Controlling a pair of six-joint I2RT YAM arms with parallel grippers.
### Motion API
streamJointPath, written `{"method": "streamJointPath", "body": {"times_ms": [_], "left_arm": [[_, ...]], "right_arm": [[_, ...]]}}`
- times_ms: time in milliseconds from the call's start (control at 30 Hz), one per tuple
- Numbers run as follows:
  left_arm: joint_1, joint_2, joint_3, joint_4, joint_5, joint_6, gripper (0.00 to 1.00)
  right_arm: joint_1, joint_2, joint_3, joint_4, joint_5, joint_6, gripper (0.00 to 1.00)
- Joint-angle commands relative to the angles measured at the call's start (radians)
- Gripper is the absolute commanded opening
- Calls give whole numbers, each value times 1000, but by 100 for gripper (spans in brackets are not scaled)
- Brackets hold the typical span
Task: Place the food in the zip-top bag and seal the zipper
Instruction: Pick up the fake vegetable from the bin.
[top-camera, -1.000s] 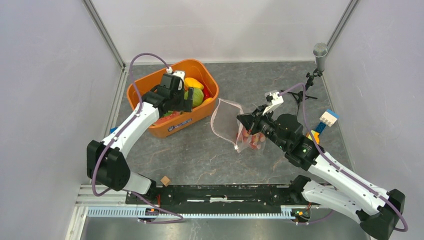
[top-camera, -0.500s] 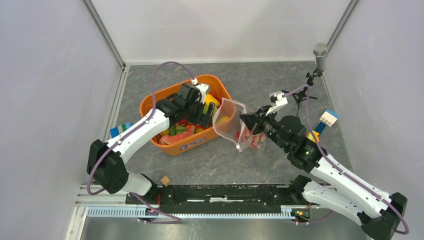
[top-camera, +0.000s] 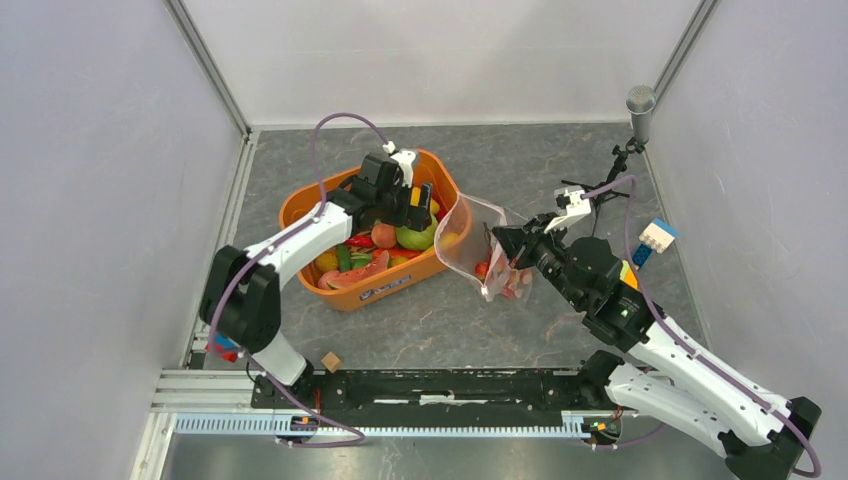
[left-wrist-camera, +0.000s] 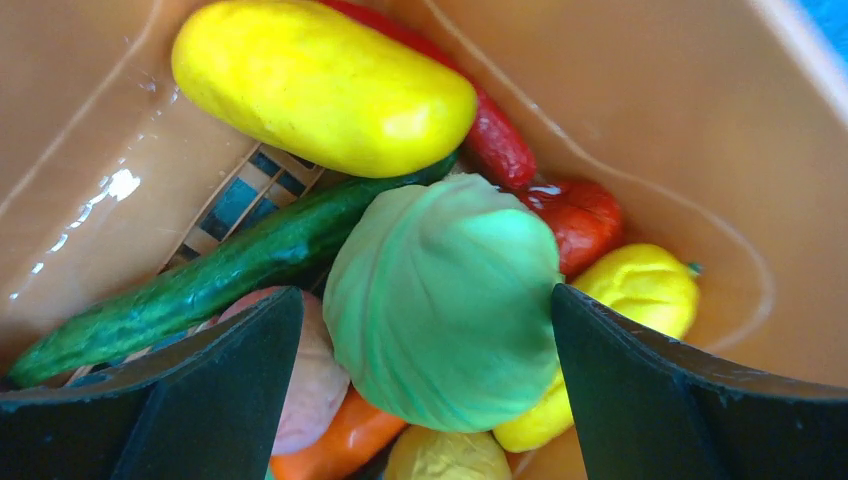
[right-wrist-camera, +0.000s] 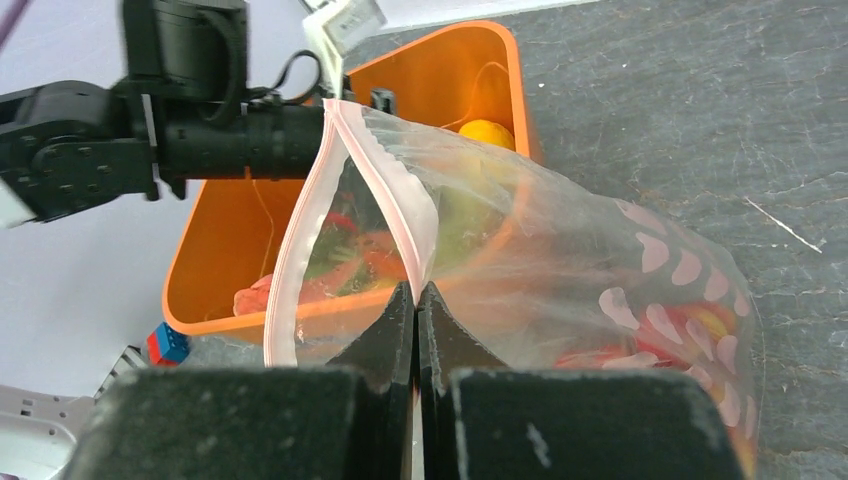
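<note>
The green cabbage (top-camera: 416, 238) should be grabbed next by my left gripper across its opposite sides. The cabbage's far end then stays free to go into the bag's opening first.
The orange tub (top-camera: 345, 294) holds the food: a green cabbage (left-wrist-camera: 440, 300), a yellow piece (left-wrist-camera: 320, 85), a cucumber (left-wrist-camera: 200, 285) and red and orange pieces. My left gripper (top-camera: 418, 204) is down in the tub, open, its fingers (left-wrist-camera: 200, 390) on either side of the cabbage (top-camera: 416, 238). My right gripper (top-camera: 503, 242) is shut on the pink zipper strip (right-wrist-camera: 400, 215) of the clear bag (top-camera: 478, 250) and holds its mouth open beside the tub. Red pieces (top-camera: 508, 282) lie in the bag's bottom.
A microphone stand (top-camera: 639, 106) stands at the back right. Coloured blocks (top-camera: 655, 238) (top-camera: 222, 345) lie right of my right arm, and more by the left arm's base. A small wooden cube (top-camera: 331, 361) lies near the front rail. Walls close in on both sides.
The tub has slid right and forward, up against the bag. My left gripper has moved to the tub's right end over the cabbage. My right gripper has shifted the bag slightly right.
</note>
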Motion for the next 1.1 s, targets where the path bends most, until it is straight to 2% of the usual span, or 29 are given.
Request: {"method": "streamJointPath", "body": {"times_ms": [0,67,133,367,733,1067], "left_arm": [[27,88,54,51,78,-13,96],[26,104,47,38,88,-9,90],[26,96,20,50,84,-19,77],[26,-25,-57,67,53,-26,47],[28,-245,-91,48,-42,-32,41],[28,-461,-107,4,-6,-42,44]], "right_arm": [[0,1,14,10,17,9,0],[0,11,18,12,6,10,0],[1,20,19,15,3,11,0],[0,40,18,31,-10,14,0],[0,59,12,32,12,18,0],[0,87,-24,58,-14,60,0]]}}
